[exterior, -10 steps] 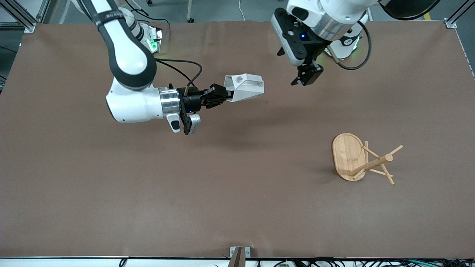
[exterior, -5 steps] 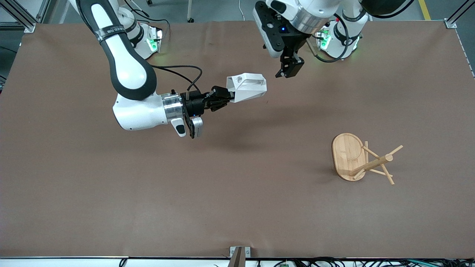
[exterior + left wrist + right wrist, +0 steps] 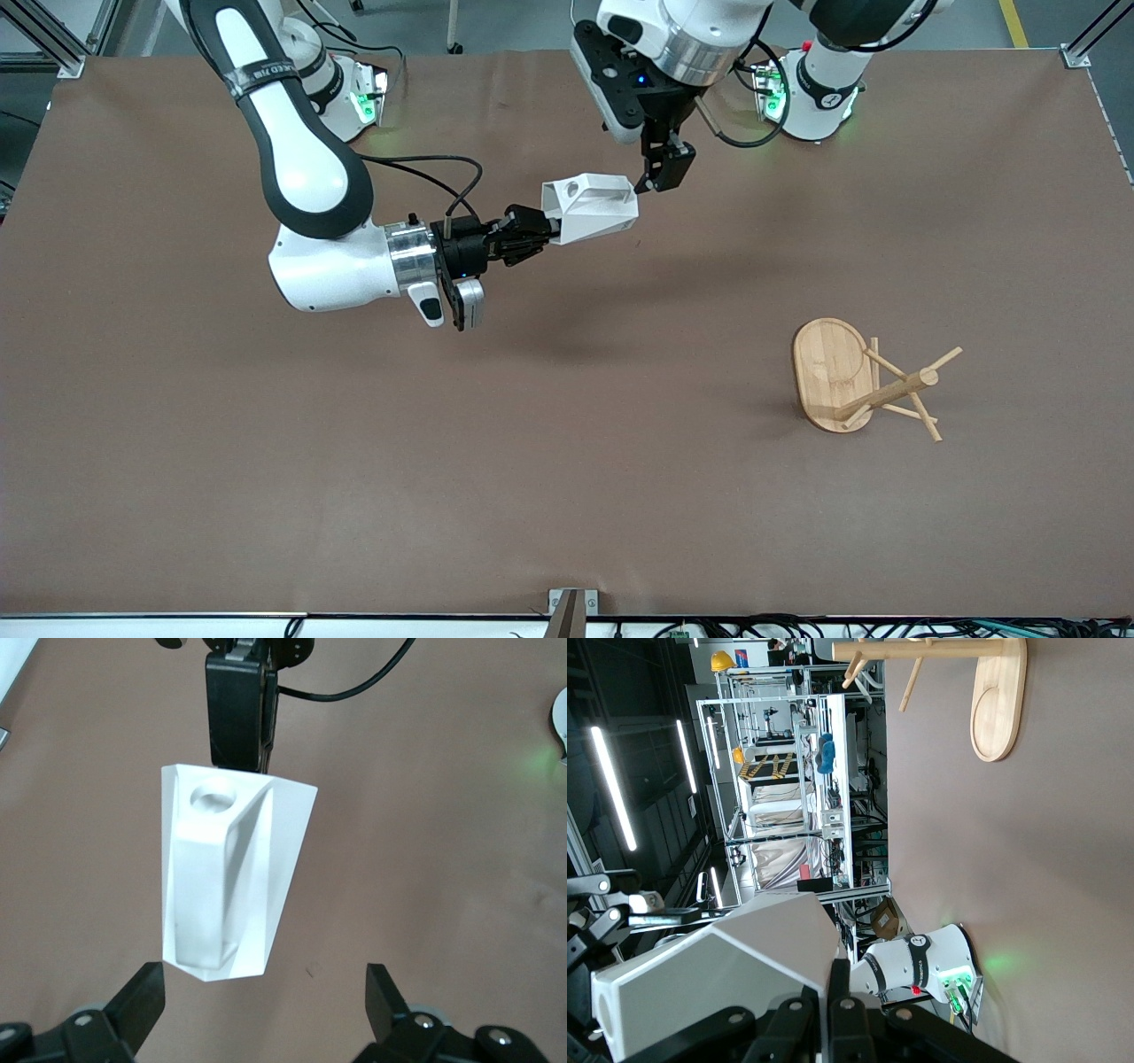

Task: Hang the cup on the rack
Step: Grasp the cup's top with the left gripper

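I will use my left gripper to grab the cup by its end (image 3: 623, 202) opposite the hole, so the white cup's handle hole (image 3: 575, 190) stays free for the rack.
My right gripper (image 3: 549, 229) is shut on one end of the white faceted cup (image 3: 589, 208) and holds it sideways in the air over the table's middle. The hole in its handle tab faces up. My left gripper (image 3: 660, 177) hangs right beside the cup's free end, open and empty. In the left wrist view the cup (image 3: 230, 877) sits just ahead of my left gripper (image 3: 264, 988), whose fingers (image 3: 142, 997) are spread wide and apart from it. In the right wrist view my right gripper (image 3: 833, 992) pinches the cup (image 3: 718, 974). The bamboo rack (image 3: 873, 385) stands toward the left arm's end.
The brown table (image 3: 567, 461) carries only the rack, which is nearer the front camera than both grippers. The rack also shows in the right wrist view (image 3: 998, 700). A black cable (image 3: 443, 177) loops from the right arm's wrist.
My left gripper has come down and moved toward the right arm's end, from well clear of the cup to right beside its free end. The right gripper and cup shifted slightly, then held still.
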Robot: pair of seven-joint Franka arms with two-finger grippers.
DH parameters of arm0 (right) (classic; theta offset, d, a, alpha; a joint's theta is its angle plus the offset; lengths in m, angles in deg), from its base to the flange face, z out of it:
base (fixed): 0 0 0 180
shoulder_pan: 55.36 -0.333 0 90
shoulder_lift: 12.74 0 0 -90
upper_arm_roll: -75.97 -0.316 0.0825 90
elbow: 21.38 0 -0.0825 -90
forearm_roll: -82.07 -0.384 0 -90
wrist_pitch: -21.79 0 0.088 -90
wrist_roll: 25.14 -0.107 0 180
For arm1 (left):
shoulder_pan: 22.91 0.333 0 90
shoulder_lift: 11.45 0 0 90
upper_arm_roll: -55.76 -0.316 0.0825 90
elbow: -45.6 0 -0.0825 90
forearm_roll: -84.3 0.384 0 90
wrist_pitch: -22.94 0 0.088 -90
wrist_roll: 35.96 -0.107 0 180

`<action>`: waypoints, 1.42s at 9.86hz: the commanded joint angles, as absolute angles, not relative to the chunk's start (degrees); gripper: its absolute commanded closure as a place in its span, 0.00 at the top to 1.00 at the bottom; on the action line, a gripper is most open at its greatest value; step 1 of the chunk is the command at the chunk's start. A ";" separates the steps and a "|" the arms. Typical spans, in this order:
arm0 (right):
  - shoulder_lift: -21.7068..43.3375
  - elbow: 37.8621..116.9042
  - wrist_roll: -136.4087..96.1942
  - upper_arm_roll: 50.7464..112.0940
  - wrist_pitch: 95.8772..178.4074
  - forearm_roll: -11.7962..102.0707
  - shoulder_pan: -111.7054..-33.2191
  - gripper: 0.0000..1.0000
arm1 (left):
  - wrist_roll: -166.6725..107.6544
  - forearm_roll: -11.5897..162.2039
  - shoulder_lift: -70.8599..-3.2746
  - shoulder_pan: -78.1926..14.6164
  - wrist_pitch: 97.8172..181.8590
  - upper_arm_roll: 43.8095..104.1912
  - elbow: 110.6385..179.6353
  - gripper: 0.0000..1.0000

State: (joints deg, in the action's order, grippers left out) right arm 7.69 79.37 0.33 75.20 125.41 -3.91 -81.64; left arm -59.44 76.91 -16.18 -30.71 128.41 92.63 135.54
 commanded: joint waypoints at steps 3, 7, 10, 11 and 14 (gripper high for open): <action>7.83 78.99 1.05 74.83 124.53 -5.47 -81.03 0.00 | -60.82 82.71 -19.70 -31.44 132.88 93.12 137.27 1.00; 7.83 79.00 1.05 74.83 124.53 -5.47 -81.03 0.00 | -64.25 82.72 -21.72 -31.35 134.38 93.12 137.01 1.00; 7.83 79.00 0.88 74.83 124.44 -5.47 -81.03 0.00 | -65.93 82.28 -22.08 -31.26 134.56 93.12 137.09 0.98; 7.83 79.00 0.88 74.83 124.44 -5.47 -81.03 0.00 | -66.02 82.19 -22.25 -31.26 134.56 93.12 137.09 0.97; 7.74 79.00 0.88 74.83 124.44 -5.47 -81.03 0.00 | -65.93 82.10 -23.04 -31.35 134.56 93.12 137.18 0.95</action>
State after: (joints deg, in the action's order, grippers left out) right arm 7.69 79.34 0.34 75.20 125.36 -4.17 -81.64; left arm -65.26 81.26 -21.39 -31.16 133.82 92.87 136.11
